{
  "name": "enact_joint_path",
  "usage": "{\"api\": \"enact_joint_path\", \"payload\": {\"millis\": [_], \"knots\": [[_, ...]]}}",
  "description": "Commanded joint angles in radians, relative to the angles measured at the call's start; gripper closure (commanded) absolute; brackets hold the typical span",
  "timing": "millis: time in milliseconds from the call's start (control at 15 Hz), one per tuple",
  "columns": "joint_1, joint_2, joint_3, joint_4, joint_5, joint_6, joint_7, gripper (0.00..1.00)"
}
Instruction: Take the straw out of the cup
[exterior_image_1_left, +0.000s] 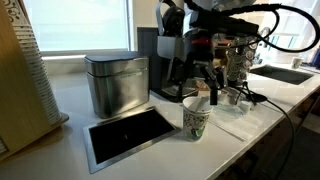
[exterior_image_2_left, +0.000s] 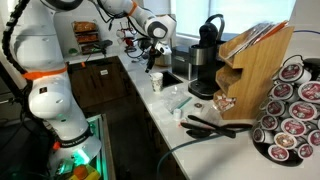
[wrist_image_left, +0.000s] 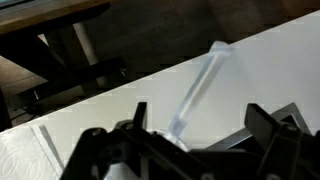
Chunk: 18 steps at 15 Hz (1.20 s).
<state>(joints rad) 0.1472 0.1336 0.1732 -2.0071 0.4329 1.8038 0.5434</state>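
Note:
My gripper closes on the straw (exterior_image_1_left: 211, 97) (wrist_image_left: 198, 88) now, since the straw's upper end stands past the ends of my fingers toward the palm.
The white paper cup (exterior_image_1_left: 196, 121) with green print stands near the counter's front edge; it also shows in an exterior view (exterior_image_2_left: 156, 82). The pale straw (exterior_image_1_left: 211, 97) leans out of its top. In the wrist view the straw (wrist_image_left: 198, 88) runs slanted between the two dark fingers, which stand wide apart and do not touch it. My gripper (exterior_image_1_left: 206, 86) hangs open just above the cup, around the straw's upper end; it also shows in an exterior view (exterior_image_2_left: 153, 62) and in the wrist view (wrist_image_left: 197, 118).
A metal canister (exterior_image_1_left: 117, 83) and a black inset panel (exterior_image_1_left: 130, 136) lie beside the cup. A coffee machine (exterior_image_1_left: 166, 60) stands behind it, a sink (exterior_image_1_left: 285, 72) beyond. A wooden rack (exterior_image_2_left: 256, 58) and a pod carousel (exterior_image_2_left: 291, 112) stand further along the counter.

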Motion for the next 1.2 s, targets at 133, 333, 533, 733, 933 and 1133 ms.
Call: {"api": "enact_joint_path", "payload": {"millis": [133,333,533,733,933,1133], "knots": [[0.013,0.05,-0.011,0.06,0.01,-0.047,0.007,0.3],[0.014,0.069,-0.012,0.079,0.01,-0.056,0.009,0.56],[0.016,0.084,-0.013,0.094,0.009,-0.066,0.011,0.79],[0.017,0.091,-0.014,0.104,0.009,-0.072,0.015,0.99],[0.018,0.074,-0.013,0.093,0.013,-0.069,0.008,1.0],[0.02,0.049,-0.011,0.081,0.016,-0.059,0.001,0.99]]}}
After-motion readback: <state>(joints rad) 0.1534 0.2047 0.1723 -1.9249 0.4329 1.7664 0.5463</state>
